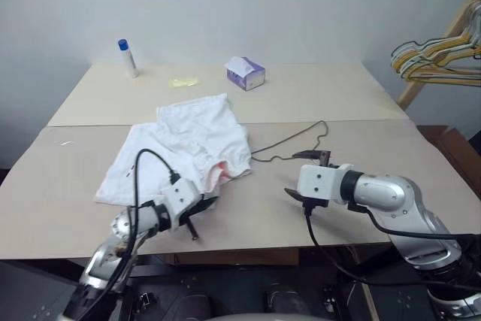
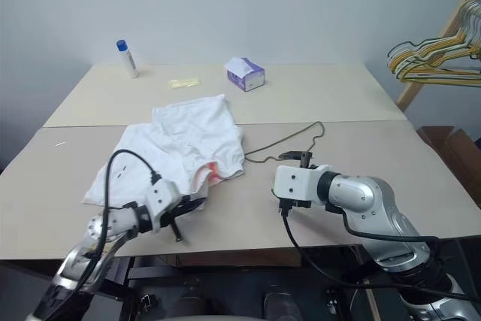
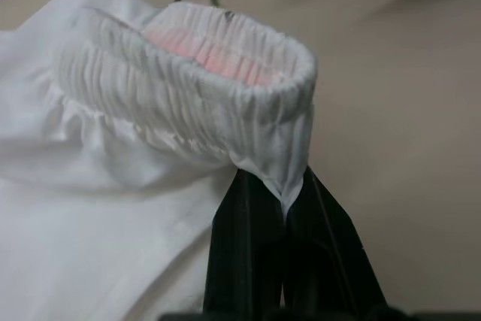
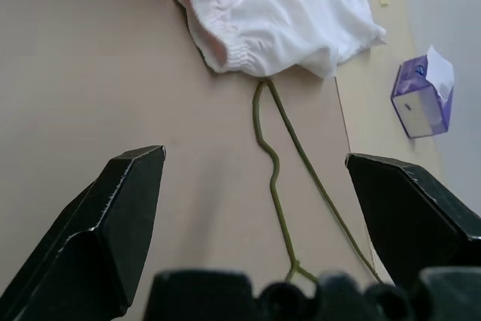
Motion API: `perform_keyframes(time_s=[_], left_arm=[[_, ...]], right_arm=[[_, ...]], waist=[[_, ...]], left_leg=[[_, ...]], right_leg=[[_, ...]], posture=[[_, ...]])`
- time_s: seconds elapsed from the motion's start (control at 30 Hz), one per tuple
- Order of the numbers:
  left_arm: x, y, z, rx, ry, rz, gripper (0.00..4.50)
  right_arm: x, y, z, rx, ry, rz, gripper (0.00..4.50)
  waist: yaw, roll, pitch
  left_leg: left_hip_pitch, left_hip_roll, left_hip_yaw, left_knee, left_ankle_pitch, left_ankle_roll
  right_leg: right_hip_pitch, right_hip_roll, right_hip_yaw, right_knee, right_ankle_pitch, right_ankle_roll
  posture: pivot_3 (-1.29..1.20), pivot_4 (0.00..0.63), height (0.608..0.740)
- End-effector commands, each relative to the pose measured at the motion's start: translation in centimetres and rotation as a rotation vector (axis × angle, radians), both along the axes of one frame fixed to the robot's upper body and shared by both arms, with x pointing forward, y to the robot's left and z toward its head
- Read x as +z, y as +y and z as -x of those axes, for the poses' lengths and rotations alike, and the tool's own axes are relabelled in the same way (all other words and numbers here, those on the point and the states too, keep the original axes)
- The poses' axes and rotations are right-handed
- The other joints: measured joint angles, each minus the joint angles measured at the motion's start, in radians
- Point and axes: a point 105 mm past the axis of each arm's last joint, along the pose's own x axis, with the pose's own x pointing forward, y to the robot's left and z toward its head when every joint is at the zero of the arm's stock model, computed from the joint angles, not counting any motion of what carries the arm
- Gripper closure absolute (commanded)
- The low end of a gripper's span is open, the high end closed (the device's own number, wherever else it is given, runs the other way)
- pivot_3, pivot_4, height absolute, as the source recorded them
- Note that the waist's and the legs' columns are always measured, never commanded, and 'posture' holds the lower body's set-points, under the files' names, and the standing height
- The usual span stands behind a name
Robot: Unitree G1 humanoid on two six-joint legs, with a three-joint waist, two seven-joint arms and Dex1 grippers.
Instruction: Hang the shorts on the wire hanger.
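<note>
My right gripper next grabs the shorts (image 1: 188, 144) by the gathered waistband edge (image 1: 246, 162) that stands up, to hang the crumpled shorts on the wire hanger.
The white shorts (image 1: 188, 144) lie crumpled on the left half of the table (image 1: 316, 103). Their gathered waistband (image 3: 188, 65) faces the near edge, and a pink patch shows inside it. My left gripper (image 3: 284, 199) is shut on the near corner of the waistband and holds that edge a little above the table. The thin olive wire hanger (image 1: 289, 146) lies flat to the right of the shorts, one end tucked under the cloth (image 4: 259, 84). Just in front of the hanger's right end, my right gripper (image 1: 294, 173) stands open with nothing between its fingers (image 4: 113, 223).
A purple-white tissue box (image 1: 246, 74), a white bottle with a blue cap (image 1: 128, 58) and a small yellow item (image 1: 184, 81) sit at the back of the table. A bunch of hangers (image 1: 440, 58) hangs on a wooden rack at the far right.
</note>
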Motion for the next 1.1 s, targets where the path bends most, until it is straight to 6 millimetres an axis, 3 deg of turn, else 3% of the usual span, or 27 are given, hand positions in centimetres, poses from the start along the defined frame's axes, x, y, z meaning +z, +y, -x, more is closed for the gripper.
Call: perform_keyframes(time_s=[0.03,0.13,0.23,0.33,0.57,0.63,0.97,1.1], left_arm=[[0.1,-2.5,-1.0,-0.069,-0.05,-0.043,4.49],[0.1,-3.7,-1.7,-0.094,-0.061,-0.047,4.49],[0.5,-5.0,-1.6,-0.151,-0.046,-0.008,3.91],[0.9,-5.3,-0.7,-0.22,-0.04,-0.013,2.92],[1.7,-0.5,1.4,-0.221,0.005,-0.169,0.56],[2.3,0.9,1.9,-0.207,0.018,-0.196,0.04],[6.1,7.0,2.9,-0.098,0.032,-0.139,0.04],[6.1,9.7,3.4,-0.07,0.106,-0.155,0.04]], right_arm=[[1.5,-0.6,-0.7,-0.038,-0.067,-0.004,0.0],[1.7,-1.2,-0.9,-0.068,-0.076,-0.002,0.0],[1.7,-2.0,-1.1,-0.101,-0.081,0.016,0.0],[1.6,-2.4,-1.0,-0.105,-0.084,0.04,0.0],[1.7,0.0,0.7,0.072,-0.115,0.112,0.0],[1.6,1.0,1.0,0.137,-0.147,0.153,0.0],[1.1,6.5,2.7,0.575,-0.346,0.39,0.0],[0.0,8.1,2.2,0.689,-0.4,0.477,0.0]], waist=[[-0.003,-0.001,-0.001],[-0.017,-0.001,-0.001],[-0.031,-0.001,-0.001],[-0.04,-0.001,-0.001],[-0.074,0.0,0.0],[-0.079,0.0,0.0],[-0.079,0.001,0.0],[-0.081,0.001,0.0]], left_leg=[[0.0,0.0,0.0,0.0,0.0,0.0],[-0.001,0.0,0.0,0.0,0.0,0.0],[-0.001,0.0,-0.001,0.0,0.0,0.0],[-0.001,0.0,-0.001,0.0,0.0,0.0],[0.0,0.0,-0.001,-0.001,0.0,0.0],[0.0,0.001,-0.001,-0.001,0.0,0.0],[0.0,0.002,-0.001,-0.001,0.0,0.0],[0.0,0.002,-0.001,-0.001,0.0,0.0]], right_leg=[[0.0,0.0,0.0,0.0,0.0,0.0],[-0.001,0.0,0.001,0.0,0.0,0.0],[0.0,0.0,0.001,0.0,0.0,0.0],[0.0,0.0,0.001,0.0,0.0,0.0],[-0.001,0.0,0.002,0.0,0.0,0.001],[-0.001,0.0,0.001,0.0,-0.005,0.008],[-0.002,0.0,0.001,0.0,-0.005,0.008],[-0.002,0.0,0.0,0.0,-0.003,0.005]], posture=[[-0.06,0.0,0.74],[-0.07,0.0,0.74],[-0.08,0.0,0.74],[-0.09,0.0,0.74],[-0.07,0.0,0.74],[-0.07,0.0,0.74],[-0.05,0.0,0.74],[-0.05,0.0,0.74]])
